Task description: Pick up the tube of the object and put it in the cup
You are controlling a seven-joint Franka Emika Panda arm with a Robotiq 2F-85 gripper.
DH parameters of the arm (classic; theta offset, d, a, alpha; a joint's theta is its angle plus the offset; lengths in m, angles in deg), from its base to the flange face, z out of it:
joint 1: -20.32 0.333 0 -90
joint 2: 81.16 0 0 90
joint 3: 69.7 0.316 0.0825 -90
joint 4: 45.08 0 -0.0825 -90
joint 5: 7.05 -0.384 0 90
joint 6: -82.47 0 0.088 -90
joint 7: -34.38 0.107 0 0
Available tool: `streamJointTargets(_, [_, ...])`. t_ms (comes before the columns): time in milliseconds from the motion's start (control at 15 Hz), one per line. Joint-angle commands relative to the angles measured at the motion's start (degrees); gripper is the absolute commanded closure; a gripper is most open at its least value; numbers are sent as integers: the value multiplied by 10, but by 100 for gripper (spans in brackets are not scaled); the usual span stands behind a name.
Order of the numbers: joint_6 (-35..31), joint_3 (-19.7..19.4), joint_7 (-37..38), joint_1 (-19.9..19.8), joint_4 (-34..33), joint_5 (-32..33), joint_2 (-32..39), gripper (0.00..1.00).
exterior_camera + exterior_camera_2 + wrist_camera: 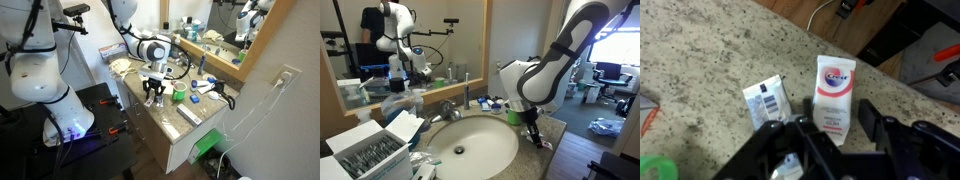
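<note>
The tube (835,90) would stay lying on the counter if I lifted now, because my gripper's black fingers are apart with gaps on both sides of it.
The tube (835,90) is white with a red band and print. It lies flat on the speckled stone counter (710,50) in the wrist view. My gripper (837,122) is open and low over the counter, with a black finger on each side of the tube's near end and gaps on both sides. In both exterior views the gripper (152,97) (530,133) points down at the counter's front edge. The green cup (179,93) stands on the counter beside the gripper, and its rim shows at the wrist view's lower left corner (650,168).
A small white packet with a barcode (767,100) lies just beside the tube. A long flat white bar (190,115) lies near the counter edge. The round white sink basin (470,150), the faucet (448,108) and toiletries sit nearby. The mirror and wall are behind.
</note>
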Motion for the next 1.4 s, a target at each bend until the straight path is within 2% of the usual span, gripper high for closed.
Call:
streamJointTargets(0, [3, 2, 4, -1, -10, -8, 8, 81])
streamJointTargets(67, [4, 2, 4, -1, -11, -8, 7, 88])
streamJointTargets(133, [4, 2, 6, 0, -11, -7, 7, 87])
streamJointTargets(400, [1, 1, 12, 3, -4, 1, -1, 96])
streamJointTargets(467, [-1, 0, 15, 4, 1, 6, -6, 92])
streamJointTargets(533, [-2, 0, 16, 5, 3, 8, -9, 95])
streamJointTargets(1333, [1, -6, 36, 8, 81, 64, -102, 94])
